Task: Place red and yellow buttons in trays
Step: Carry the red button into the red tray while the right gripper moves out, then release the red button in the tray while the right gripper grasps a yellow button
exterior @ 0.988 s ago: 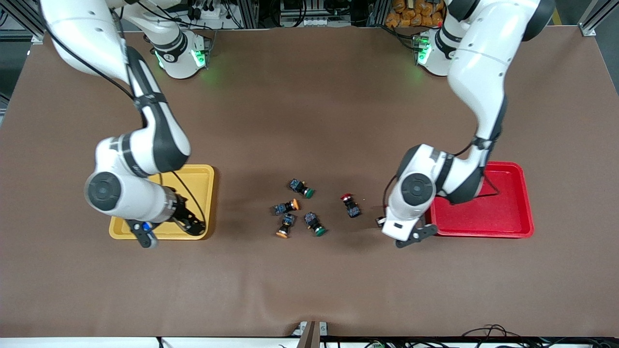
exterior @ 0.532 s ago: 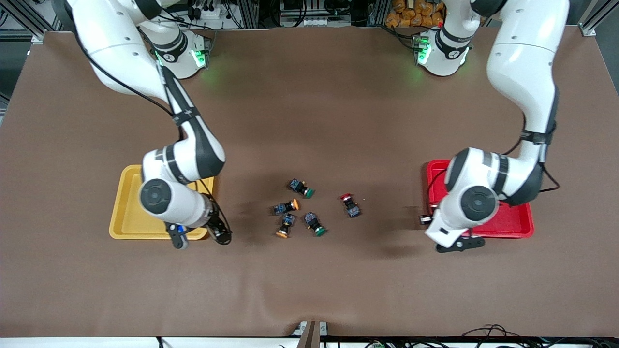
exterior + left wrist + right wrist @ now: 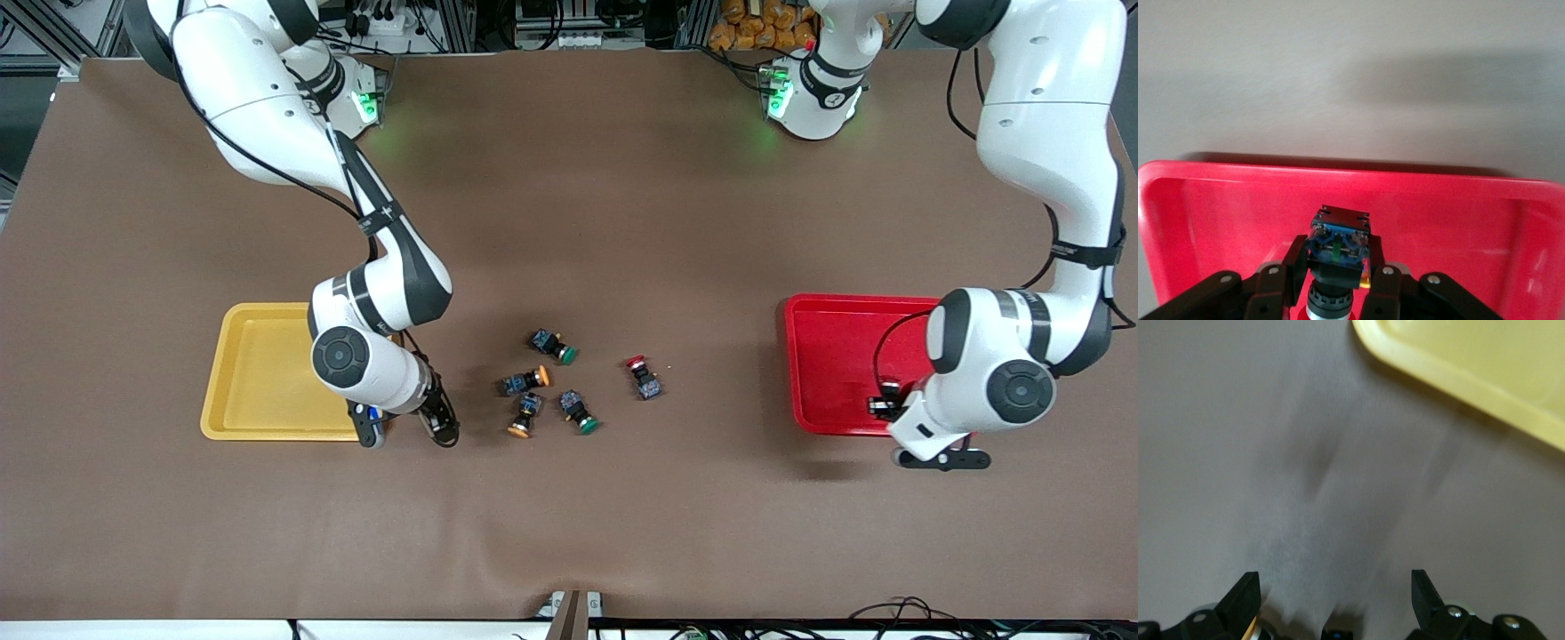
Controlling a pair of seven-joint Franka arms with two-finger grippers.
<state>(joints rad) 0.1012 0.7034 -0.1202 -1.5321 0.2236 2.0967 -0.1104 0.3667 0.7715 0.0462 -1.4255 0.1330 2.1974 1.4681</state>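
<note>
Another orange-capped button sits tight beside the cap end of the upper orange-capped button, so my right gripper will next grab the upper one by its clear black-and-blue body.
My left gripper is shut on a black-and-blue button and holds it over the red tray, near the tray's edge closest to the front camera. The button's cap is mostly hidden; the tray also shows in the left wrist view. My right gripper is open and empty, low over the table between the yellow tray and the loose buttons. On the table lie one red-capped button and two orange-capped buttons. The yellow tray is empty and its corner shows in the right wrist view.
Two green-capped switches lie among the loose buttons at mid-table. The brown mat has a wrinkle near the front edge.
My left gripper has carried its button from the table beside the red tray to over the tray. My right gripper has moved from over the yellow tray toward the loose buttons.
</note>
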